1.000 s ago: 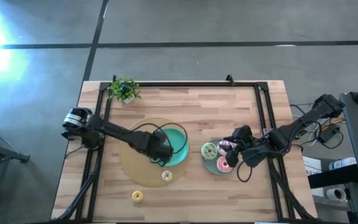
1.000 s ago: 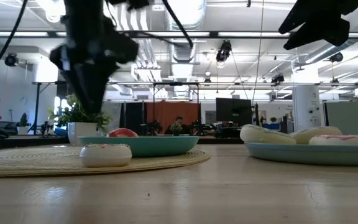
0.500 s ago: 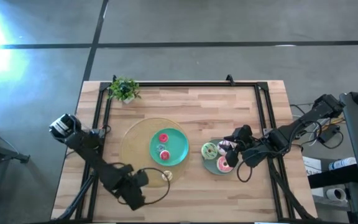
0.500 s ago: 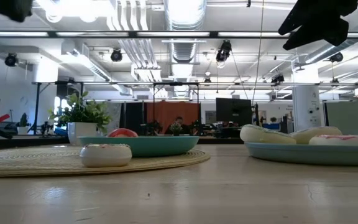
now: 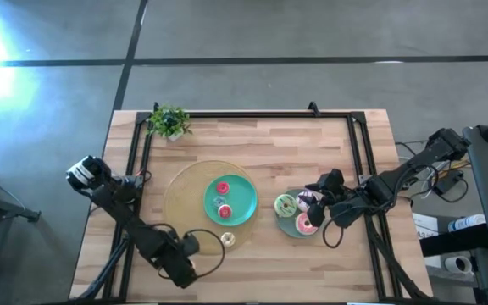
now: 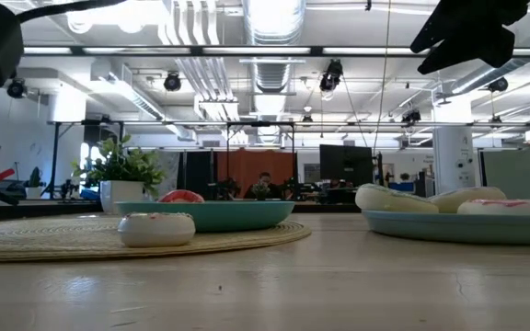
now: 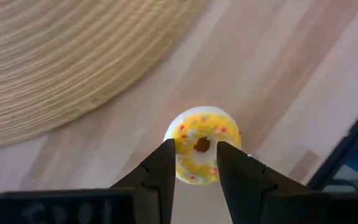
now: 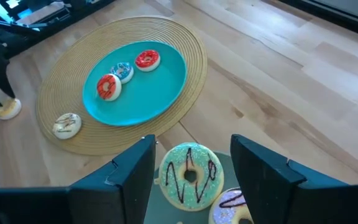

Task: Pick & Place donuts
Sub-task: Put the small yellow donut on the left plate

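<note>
The yellow donut needs to go on the teal plate with the other donuts, so the robot's left gripper will grab it by its frosted ring [image 7: 191, 160] next.
My left gripper [image 7: 196, 147] is open and points down over the tiny yellow donut [image 7: 204, 126], which lies flat on the bare wood near the table's near edge; in the high view the gripper [image 5: 185, 269] hides it. The teal plate [image 5: 242, 203] holds two red donuts [image 8: 148, 59] [image 8: 107, 86] and a blue one [image 8: 122, 70]. The cream donut [image 5: 227, 239] lies on the woven mat. My right gripper [image 8: 194, 163] is open and hovers above the green donut [image 8: 190, 174] on the grey-green plate [image 5: 288, 225], which also holds the pink [image 5: 305, 223] and white-sprinkled [image 5: 308, 200] donuts. My left gripper comes at the yellow donut from above, one fingertip [image 7: 168, 155] over each side of its ring. Whether the fingertips touch it, I cannot tell. The donut lies flat on the table.
A round woven mat [image 5: 185, 191] lies under the teal plate. A small potted plant [image 5: 169, 121] stands at the far left corner. Black frame rails [image 5: 134, 195] run along the table's left and right sides. Bare wood shows along the near edge and in the far middle.
My left gripper has swung from over the teal plate toward the table's near edge and now stands over the yellow donut, having slowed in the last half second. With the arm gone, the donuts on the teal plate show in the high view.
</note>
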{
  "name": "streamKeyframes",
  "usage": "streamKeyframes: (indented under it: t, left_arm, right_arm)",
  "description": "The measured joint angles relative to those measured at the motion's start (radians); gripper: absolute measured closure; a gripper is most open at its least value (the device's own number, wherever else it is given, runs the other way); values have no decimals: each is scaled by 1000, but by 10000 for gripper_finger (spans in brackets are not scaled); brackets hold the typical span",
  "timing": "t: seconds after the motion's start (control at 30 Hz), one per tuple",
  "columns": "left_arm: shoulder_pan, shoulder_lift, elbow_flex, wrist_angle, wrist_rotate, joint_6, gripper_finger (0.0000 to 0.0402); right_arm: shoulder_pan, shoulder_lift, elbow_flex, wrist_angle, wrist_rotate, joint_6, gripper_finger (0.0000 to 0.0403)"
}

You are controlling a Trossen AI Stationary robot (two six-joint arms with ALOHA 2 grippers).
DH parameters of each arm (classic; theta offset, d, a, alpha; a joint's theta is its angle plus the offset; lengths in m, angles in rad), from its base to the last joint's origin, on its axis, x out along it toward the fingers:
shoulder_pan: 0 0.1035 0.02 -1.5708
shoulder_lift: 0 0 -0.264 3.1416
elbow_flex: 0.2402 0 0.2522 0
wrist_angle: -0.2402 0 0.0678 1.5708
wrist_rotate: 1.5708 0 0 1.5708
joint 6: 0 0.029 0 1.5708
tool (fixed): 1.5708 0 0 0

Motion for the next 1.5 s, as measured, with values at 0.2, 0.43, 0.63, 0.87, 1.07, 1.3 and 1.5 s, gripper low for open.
streamKeyframes:
  t: [0.2, 0.43, 0.63, 0.87, 1.07, 1.3, 1.5]
  left_arm:
    - [0, 0, -63, 69, -1, -34, 310]
    - [8, -1, -95, 73, 5, -44, 328]
    - [49, -6, -98, 105, 13, -1, 394]
    - [158, -105, -18, 44, -79, 160, 401]
    - [428, -198, 52, 1, -272, 494, 401]
    - [764, -86, 123, 2, -190, 836, 401]
    - [861, 58, 169, -1, -75, 957, 401]
  right_arm:
    - [0, 0, -1, -2, 13, 0, 202]
    - [-1, 0, -11, -3, 19, 2, 202]
    - [-1, 0, -24, -4, 19, 32, 202]
    - [0, 0, -27, -2, 19, 38, 202]
    - [0, 0, -27, 0, 18, 46, 202]
    - [0, 0, -27, 2, 17, 89, 202]
    - [0, 0, -27, 2, 15, 140, 202]
